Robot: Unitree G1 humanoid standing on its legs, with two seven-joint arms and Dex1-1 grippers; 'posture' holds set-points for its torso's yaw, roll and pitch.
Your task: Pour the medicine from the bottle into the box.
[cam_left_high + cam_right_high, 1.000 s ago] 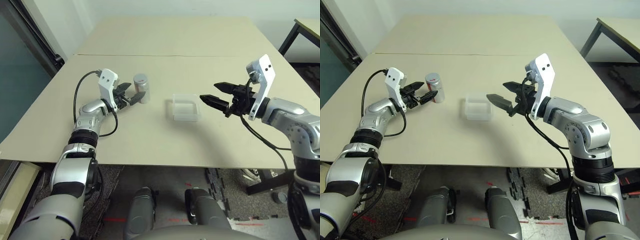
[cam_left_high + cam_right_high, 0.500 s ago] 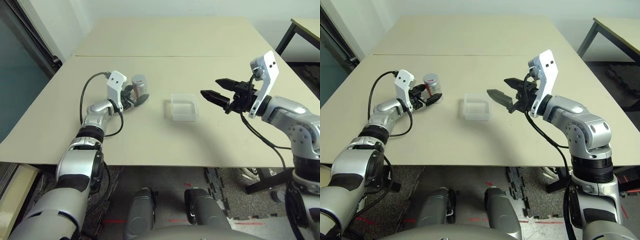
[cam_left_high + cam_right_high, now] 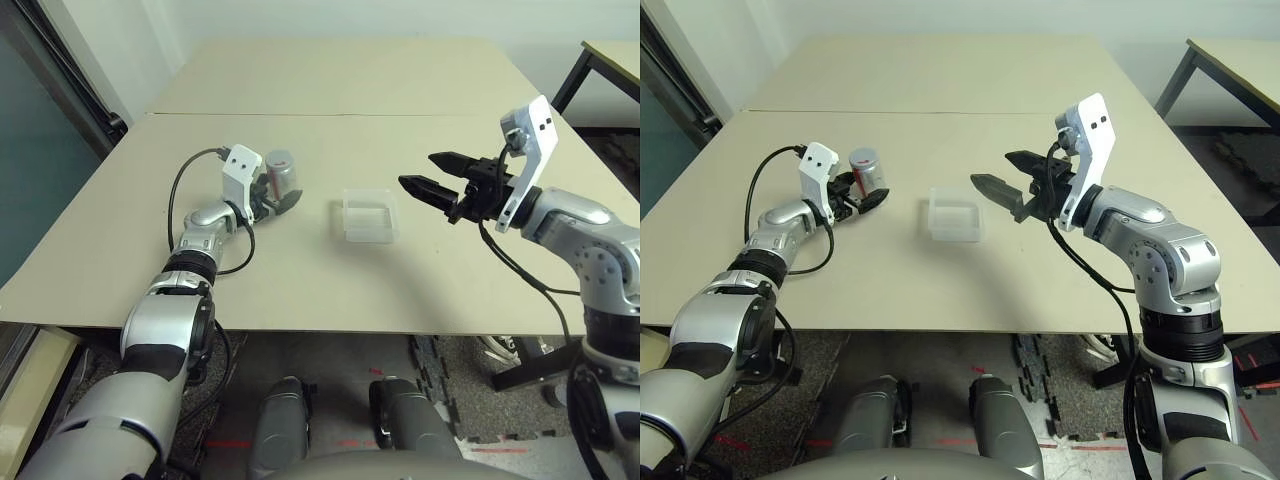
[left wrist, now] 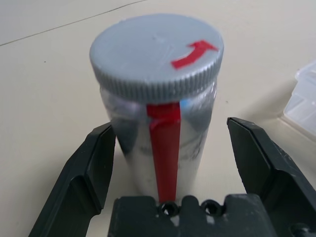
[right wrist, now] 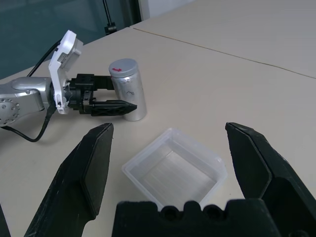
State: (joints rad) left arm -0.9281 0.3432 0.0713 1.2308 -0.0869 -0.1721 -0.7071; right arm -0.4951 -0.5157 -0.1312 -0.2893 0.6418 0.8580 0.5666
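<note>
My left gripper now closes: its fingers are on both sides of the bottle's body (image 3: 283, 181), below the bottle's cap, so closing would catch the bottle.
The bottle (image 3: 283, 172) stands upright on the table's left half, silvery-grey with a red strip down its side and a red arrow on its cap (image 4: 157, 54). My left gripper (image 3: 275, 196) is open, one finger on each side of the bottle's body, low down, with a small gap on each side (image 4: 170, 131). The clear square box (image 3: 368, 213) lies flat mid-table, to the right of the bottle. My right gripper (image 3: 418, 170) hovers open just right of the box, above the table, pointing toward it; its wrist view shows the box (image 5: 174, 165) and the bottle (image 5: 129, 91).
A seam (image 3: 400, 113) crosses the tan table behind the bottle and box. Another table's dark leg (image 3: 572, 78) stands at the far right. A black cable (image 3: 180, 175) loops beside my left wrist.
My left gripper has slid forward to the bottle, and its fingers now flank the bottle. The right gripper rose slightly and stayed open.
</note>
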